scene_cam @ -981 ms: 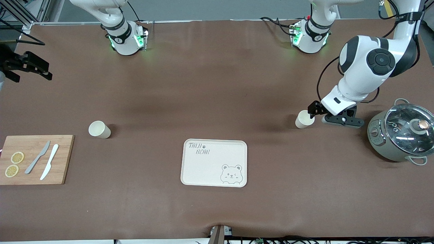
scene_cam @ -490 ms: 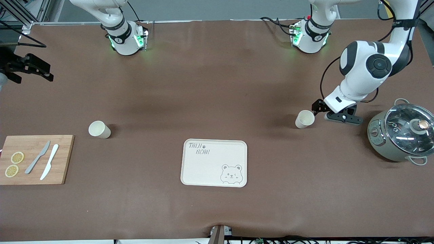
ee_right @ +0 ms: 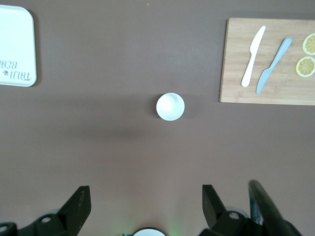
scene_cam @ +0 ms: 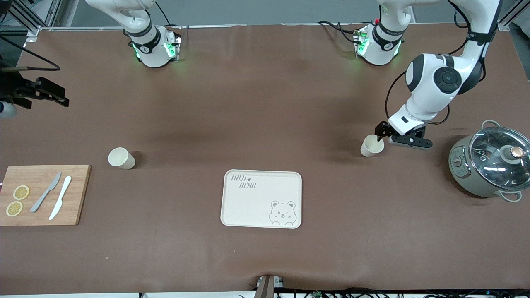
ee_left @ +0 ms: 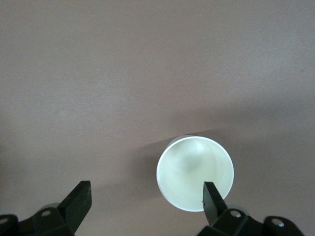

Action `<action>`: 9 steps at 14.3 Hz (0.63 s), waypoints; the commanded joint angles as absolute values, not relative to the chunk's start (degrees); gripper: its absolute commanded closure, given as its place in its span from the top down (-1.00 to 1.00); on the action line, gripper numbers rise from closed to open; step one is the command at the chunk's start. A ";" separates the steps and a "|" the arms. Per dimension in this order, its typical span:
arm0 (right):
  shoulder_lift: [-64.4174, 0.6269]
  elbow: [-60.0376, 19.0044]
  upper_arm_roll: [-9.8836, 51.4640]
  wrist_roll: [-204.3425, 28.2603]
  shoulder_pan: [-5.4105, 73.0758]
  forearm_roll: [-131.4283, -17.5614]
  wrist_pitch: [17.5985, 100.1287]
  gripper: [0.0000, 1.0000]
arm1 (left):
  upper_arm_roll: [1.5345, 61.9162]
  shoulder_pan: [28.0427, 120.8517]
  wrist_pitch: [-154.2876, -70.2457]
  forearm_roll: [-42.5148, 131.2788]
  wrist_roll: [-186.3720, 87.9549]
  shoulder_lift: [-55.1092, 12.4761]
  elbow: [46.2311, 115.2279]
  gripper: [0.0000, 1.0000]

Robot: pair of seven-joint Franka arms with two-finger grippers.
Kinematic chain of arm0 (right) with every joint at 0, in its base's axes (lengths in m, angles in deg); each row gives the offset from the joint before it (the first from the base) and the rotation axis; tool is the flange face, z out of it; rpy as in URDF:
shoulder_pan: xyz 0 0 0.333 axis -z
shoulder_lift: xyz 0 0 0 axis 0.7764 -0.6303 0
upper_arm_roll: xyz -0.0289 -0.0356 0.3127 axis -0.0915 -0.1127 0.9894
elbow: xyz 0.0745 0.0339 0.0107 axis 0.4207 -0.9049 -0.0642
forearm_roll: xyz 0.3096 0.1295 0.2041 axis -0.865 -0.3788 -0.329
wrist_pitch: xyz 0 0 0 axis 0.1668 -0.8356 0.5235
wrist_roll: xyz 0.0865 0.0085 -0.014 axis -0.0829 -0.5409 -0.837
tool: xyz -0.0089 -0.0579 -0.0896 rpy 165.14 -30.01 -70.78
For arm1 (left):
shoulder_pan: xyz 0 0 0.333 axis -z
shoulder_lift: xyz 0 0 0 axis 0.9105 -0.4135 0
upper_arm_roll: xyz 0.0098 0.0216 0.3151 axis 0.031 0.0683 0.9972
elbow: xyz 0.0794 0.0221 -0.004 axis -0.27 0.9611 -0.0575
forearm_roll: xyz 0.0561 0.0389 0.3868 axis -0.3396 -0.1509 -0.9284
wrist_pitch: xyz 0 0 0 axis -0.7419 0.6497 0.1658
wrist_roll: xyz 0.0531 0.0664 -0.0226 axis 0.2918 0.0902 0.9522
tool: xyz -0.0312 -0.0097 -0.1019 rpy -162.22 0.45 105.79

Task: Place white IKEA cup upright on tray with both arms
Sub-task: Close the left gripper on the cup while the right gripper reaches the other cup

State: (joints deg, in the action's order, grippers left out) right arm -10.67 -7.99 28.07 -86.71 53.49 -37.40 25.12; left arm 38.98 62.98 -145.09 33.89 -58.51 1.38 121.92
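Note:
The left gripper grabs the white cup's rim next, to set the cup upright on the tray (scene_cam: 261, 198).
A white cup (scene_cam: 371, 146) stands upright on the brown table toward the left arm's end, and it shows in the lower middle of the left wrist view (ee_left: 195, 173). My left gripper (scene_cam: 383, 134) hangs open just above it (ee_left: 146, 196). One finger (ee_left: 212, 196) is over the cup's rim and the other is over bare table. A second white cup (scene_cam: 121, 158) stands upright toward the right arm's end and shows in the right wrist view (ee_right: 170, 106). The cream tray (scene_cam: 261, 198) lies empty, nearer to the front camera, and its corner shows in the right wrist view (ee_right: 17, 46). My right gripper (scene_cam: 58, 96) is open (ee_right: 146, 196), high over the right arm's end.
A grey-green pot (scene_cam: 490, 165) with a glass lid stands close beside the left arm. A wooden cutting board (scene_cam: 43, 194) with two knives and two lemon slices lies at the right arm's end, near the second cup, and also shows in the right wrist view (ee_right: 268, 61).
The left arm has drawn in and come down, so its gripper now sits over the cup's rim. The right gripper has shifted slightly. The cups and tray have not moved.

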 commanded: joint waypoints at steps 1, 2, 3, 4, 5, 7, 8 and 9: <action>-14.40 -7.36 28.61 -87.05 53.48 -36.33 25.07 1.00 | 38.63 62.85 -148.47 34.86 -59.61 0.09 123.05 1.00; -15.80 -7.36 28.61 -87.23 54.18 -36.33 25.24 1.00 | 38.54 62.85 -149.26 34.86 -59.61 -0.44 123.14 1.00; -17.64 -7.36 28.61 -87.23 54.44 -36.42 25.94 1.00 | 38.54 62.85 -150.13 34.86 -59.61 -1.22 123.14 1.00; -18.96 -7.36 28.61 -87.23 55.06 -36.77 27.17 1.00 | 38.54 62.85 -151.36 34.86 -59.61 -2.10 123.14 1.00; -20.28 -7.89 28.61 -87.14 54.54 -36.51 28.48 1.00 | 38.45 62.94 -153.03 34.86 -59.61 -3.33 123.14 1.00; -22.66 -9.55 28.61 -86.79 54.36 -36.42 31.38 1.00 | 38.45 62.94 -155.58 34.86 -59.61 -5.27 123.14 1.00; -22.76 -11.65 28.61 -86.70 54.27 -36.42 34.27 1.00 | 38.45 62.94 -156.46 34.78 -59.61 -6.06 123.14 1.00; -22.76 -14.11 28.61 -86.61 54.36 -36.42 37.52 1.00 | 38.45 62.94 -157.25 34.69 -59.70 -6.76 123.14 1.00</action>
State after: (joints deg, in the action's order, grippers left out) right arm -23.26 -10.28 28.04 -86.71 53.96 -37.37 33.38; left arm 38.84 63.06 -154.81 33.89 -58.51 -5.50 122.86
